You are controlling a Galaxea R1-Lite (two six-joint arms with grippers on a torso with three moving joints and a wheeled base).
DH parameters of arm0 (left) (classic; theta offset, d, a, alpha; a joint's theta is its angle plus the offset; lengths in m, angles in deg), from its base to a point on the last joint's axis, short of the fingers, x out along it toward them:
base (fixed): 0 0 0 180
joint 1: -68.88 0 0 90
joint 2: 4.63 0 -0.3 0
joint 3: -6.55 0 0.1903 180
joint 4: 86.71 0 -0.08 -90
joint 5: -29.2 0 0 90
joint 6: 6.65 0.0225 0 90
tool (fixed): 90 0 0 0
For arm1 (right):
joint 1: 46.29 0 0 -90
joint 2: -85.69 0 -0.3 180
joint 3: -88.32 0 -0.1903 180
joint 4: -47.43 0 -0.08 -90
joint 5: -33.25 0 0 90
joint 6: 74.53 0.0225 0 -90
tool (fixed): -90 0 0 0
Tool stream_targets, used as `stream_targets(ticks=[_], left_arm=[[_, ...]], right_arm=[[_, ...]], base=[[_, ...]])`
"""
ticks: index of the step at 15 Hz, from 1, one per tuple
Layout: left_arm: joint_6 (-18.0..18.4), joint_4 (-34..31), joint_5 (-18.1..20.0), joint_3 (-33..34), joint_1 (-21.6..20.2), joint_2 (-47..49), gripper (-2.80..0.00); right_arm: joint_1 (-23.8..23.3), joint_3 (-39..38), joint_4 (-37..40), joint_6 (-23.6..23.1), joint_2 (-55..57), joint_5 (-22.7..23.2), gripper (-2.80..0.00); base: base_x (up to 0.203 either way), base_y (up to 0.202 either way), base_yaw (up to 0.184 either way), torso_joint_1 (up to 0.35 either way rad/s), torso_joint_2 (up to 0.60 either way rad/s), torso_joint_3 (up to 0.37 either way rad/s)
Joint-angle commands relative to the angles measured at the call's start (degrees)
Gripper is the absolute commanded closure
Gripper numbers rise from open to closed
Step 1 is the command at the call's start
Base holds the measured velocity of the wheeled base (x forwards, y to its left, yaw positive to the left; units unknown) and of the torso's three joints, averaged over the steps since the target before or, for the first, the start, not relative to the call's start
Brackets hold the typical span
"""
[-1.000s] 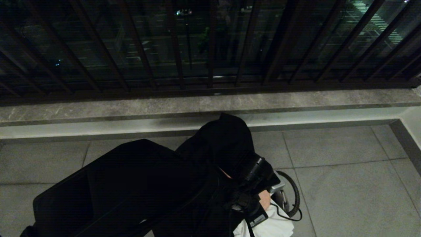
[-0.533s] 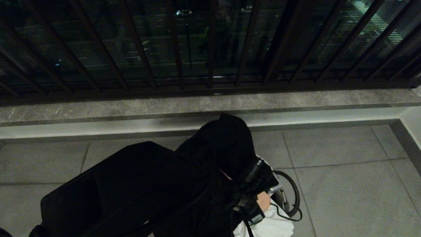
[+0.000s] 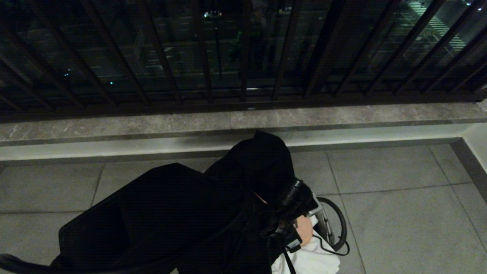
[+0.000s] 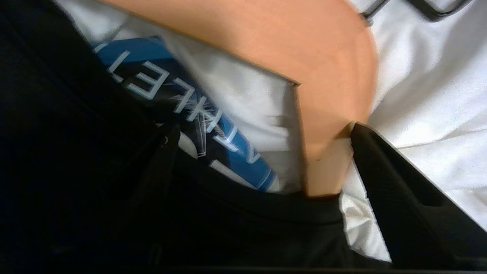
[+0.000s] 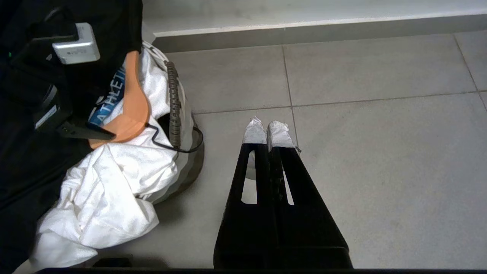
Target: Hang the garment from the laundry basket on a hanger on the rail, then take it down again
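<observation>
I need to grab the orange hanger by its bent end [image 4: 326, 157] with my left gripper next, so that I can hang the dark garment [image 4: 292, 214] on the bar.
The laundry basket [image 5: 174, 99] stands on the floor tiles, its black loop handle [image 3: 343, 224] at the side. A white garment [image 5: 114, 179] with a blue lettered print [image 4: 228, 144] fills it and spills over the rim. An orange hanger [image 4: 323, 72] lies on the garment. My left gripper [image 4: 262, 131], a black shirt beside it, is down in the basket and open. One black finger [image 4: 395, 182] touches the hanger's end; the other finger is lost in the black shirt. My right gripper [image 5: 268, 129] hovers shut and empty over the floor beside the basket. The rail is out of view.
Dark window-guard bars [image 3: 243, 49] stand above a grey stone ledge [image 3: 342, 114] along the far side. Grey floor tiles [image 3: 399, 213] stretch to the right of the basket, with a wall corner [image 3: 475, 144] at far right.
The left arm's sleeve has shifted right in the head view and the wrist has tipped a little further into the basket, so more of the orange hanger shows. The right arm is still.
</observation>
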Motion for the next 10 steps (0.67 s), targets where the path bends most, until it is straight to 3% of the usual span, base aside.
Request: stream_targets(ticks=[1,10], left_arm=[[0.21,-0.08,-0.56,-0.19,-0.03,0.92,-2.8],[0.13,0.01,-1.74,1.84,2.45,0.72,-2.8]], right_arm=[[0.0,-0.01,0.0,-0.04,-0.02,0.03,0.0],[0.0,-0.01,-0.03,0.04,-0.02,0.01,0.0]], base=[[0.0,0.0,0.0,0.0,0.0,0.0],[0.0,0.0,0.0,0.0,0.0,0.0]])
